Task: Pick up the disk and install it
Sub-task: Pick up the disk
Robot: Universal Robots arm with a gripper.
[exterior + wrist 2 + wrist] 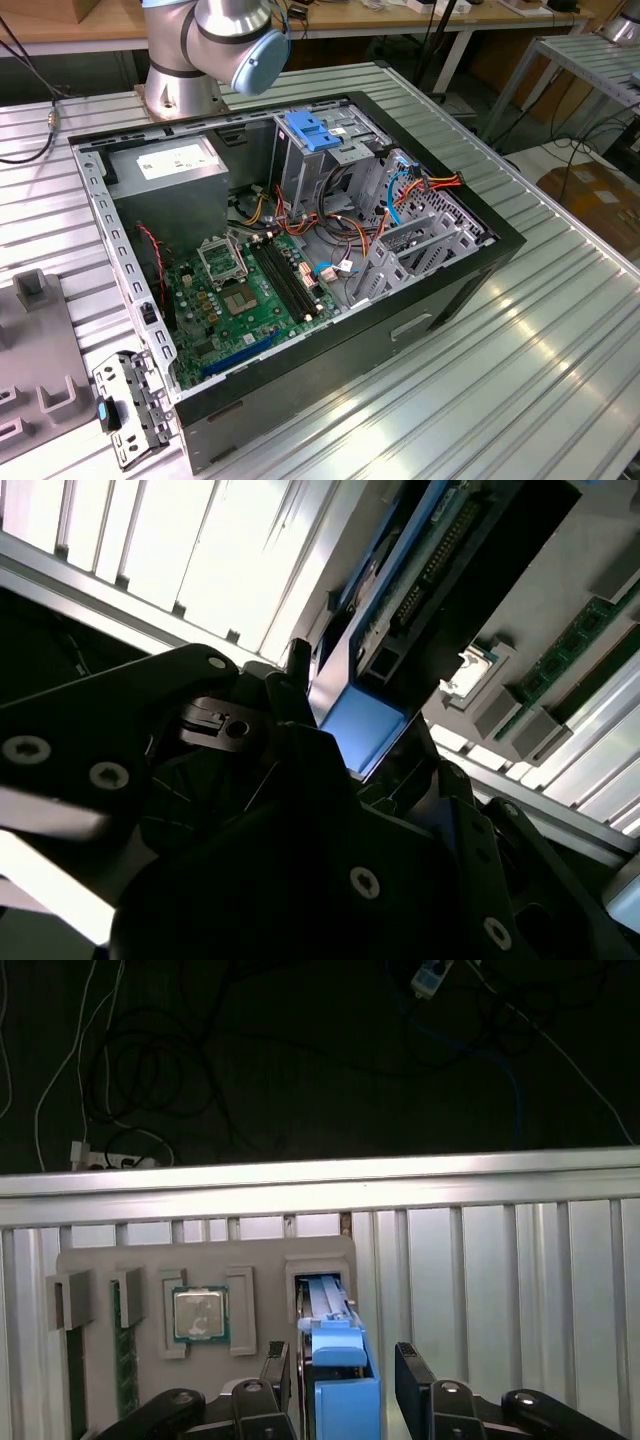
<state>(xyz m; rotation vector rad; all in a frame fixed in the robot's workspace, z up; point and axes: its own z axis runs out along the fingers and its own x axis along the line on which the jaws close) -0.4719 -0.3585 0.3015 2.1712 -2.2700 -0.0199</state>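
Note:
The grey slot wraps closely around one end of the disk, so the gripper should next grab the disk by its exposed blue bar end [345,1400] to install it.
The disk [338,1360] stands on edge in a slot of a grey fixture plate [260,1260], its blue plastic rail end towards the camera. My gripper [342,1375] is open and straddles it, one black finger on each side, with a thin gap showing at each. In the second wrist view the disk [420,570] shows its connector edge and blue rail between the fingers of the gripper [365,735]. In the exterior view the open computer case [440,300] lies on the slatted metal table, with a drive cage [340,160] at its far side.
The fixture plate also holds a processor [198,1315] and a memory stick [125,1350]. The table edge [320,1185] runs just beyond the plate. Inside the case are a power-supply box [175,165], a motherboard [250,300] and loose cables. The arm's base [185,80] stands behind the case.

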